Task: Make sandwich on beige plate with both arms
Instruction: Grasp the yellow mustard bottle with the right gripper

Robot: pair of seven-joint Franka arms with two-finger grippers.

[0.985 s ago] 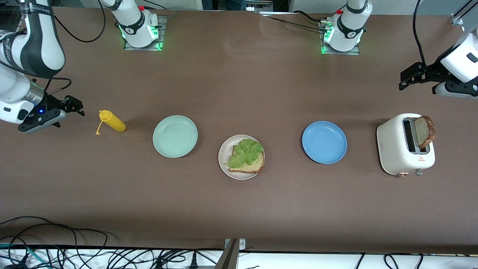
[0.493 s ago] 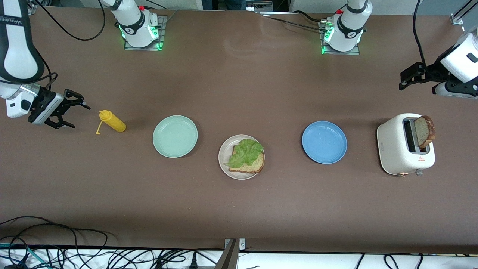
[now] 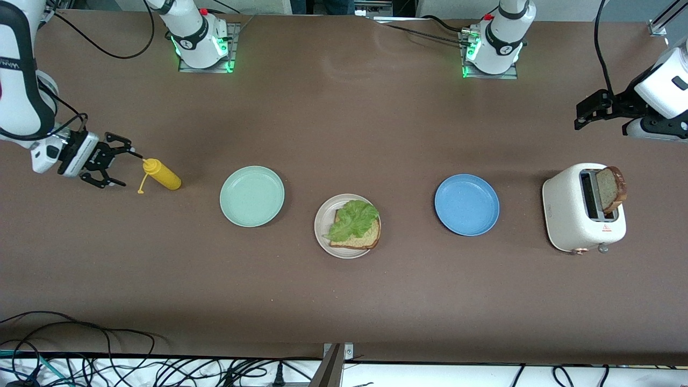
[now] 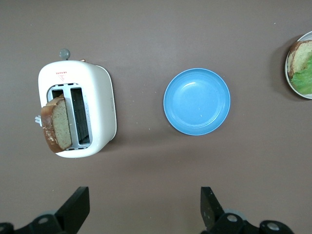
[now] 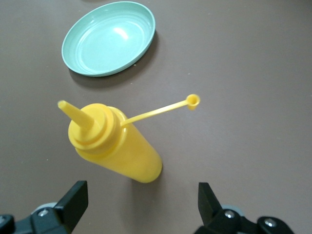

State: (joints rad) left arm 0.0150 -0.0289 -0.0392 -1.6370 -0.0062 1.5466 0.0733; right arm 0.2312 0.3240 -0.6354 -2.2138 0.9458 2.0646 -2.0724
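Observation:
My right gripper grabs the yellow squeeze bottle, by its body (image 3: 166, 177), next, to squeeze sauce onto the sandwich (image 3: 353, 226).
The beige plate (image 3: 321, 228) holds one bread slice (image 3: 361, 239) with a green lettuce leaf (image 3: 353, 219) lying on it, uncovered. A second bread slice (image 3: 611, 189) stands up out of a slot of the white toaster (image 3: 575, 215) at the left arm's end of the table. My left gripper (image 3: 580, 114) hangs open and empty over the table by the toaster; its wrist view looks down on the toaster (image 4: 95, 97), that slice (image 4: 57, 124) and the plate's edge (image 4: 287, 73). My right gripper (image 3: 124, 166) is open and empty beside a yellow squeeze bottle (image 3: 161, 174).
A mint-green plate (image 3: 251, 195) and a blue plate (image 3: 466, 204) flank the beige one, both bare. The yellow bottle (image 5: 117, 146) has its cap dangling on a tether (image 5: 193, 100). Cables run along the table's front edge (image 3: 107, 355).
The right arm has swung in from the table's end, and its open gripper now points at the yellow bottle. The left arm has not moved.

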